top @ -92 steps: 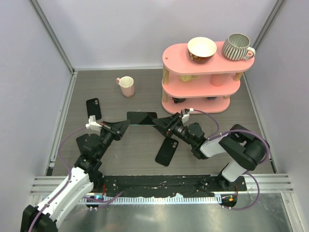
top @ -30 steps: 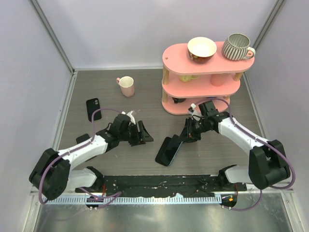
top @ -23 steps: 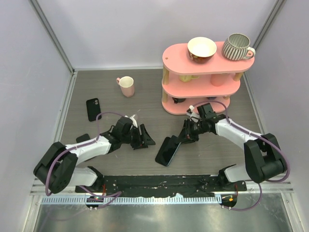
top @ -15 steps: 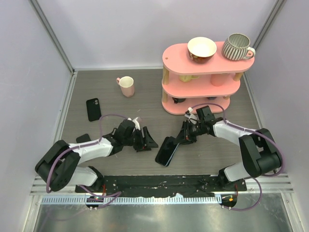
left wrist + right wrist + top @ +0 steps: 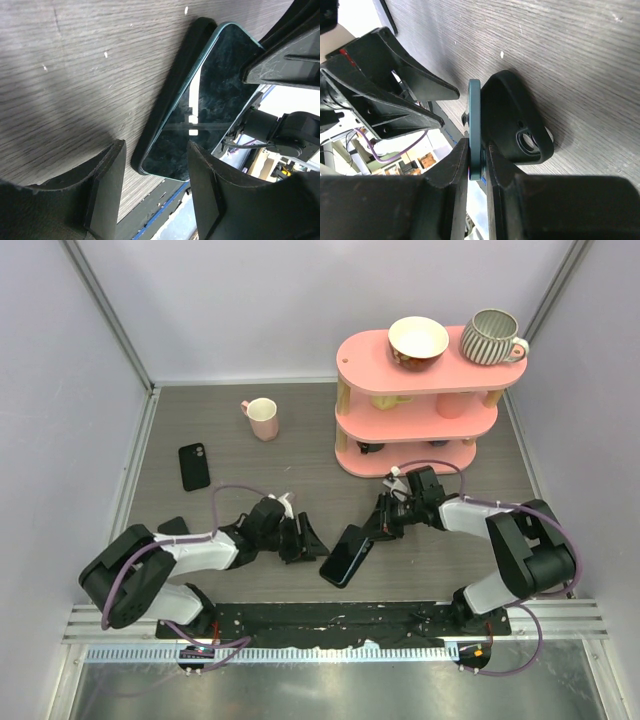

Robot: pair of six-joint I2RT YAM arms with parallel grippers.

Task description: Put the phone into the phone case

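My right gripper should open: the phone's near corner is inside the case rim [image 5: 175,85], its held end is tilted above, and it would end in the case.
The phone [image 5: 347,553], a glossy black slab, leans tilted on the matte black phone case [image 5: 515,120], which lies flat on the table with its camera hole showing. In the right wrist view the phone [image 5: 474,110] is edge-on and my right gripper [image 5: 476,170] is shut on its upper end. That gripper [image 5: 383,525] sits just right of the phone in the top view. My left gripper [image 5: 305,538] is open at the phone's left side, touching nothing. Its fingers [image 5: 105,185] frame the near corner of the phone [image 5: 210,100] and the case rim [image 5: 175,85].
A pink three-tier shelf [image 5: 415,405] stands at the back right with a bowl [image 5: 418,340] and a striped mug [image 5: 493,337] on top. A pink cup [image 5: 263,418] stands behind. Another black phone-shaped thing [image 5: 194,466] lies at far left.
Three seconds ago both grippers held the phone up at mid-table. The right gripper has since brought it down onto the case. The left one let go and slid right toward it, its jaws now wider apart.
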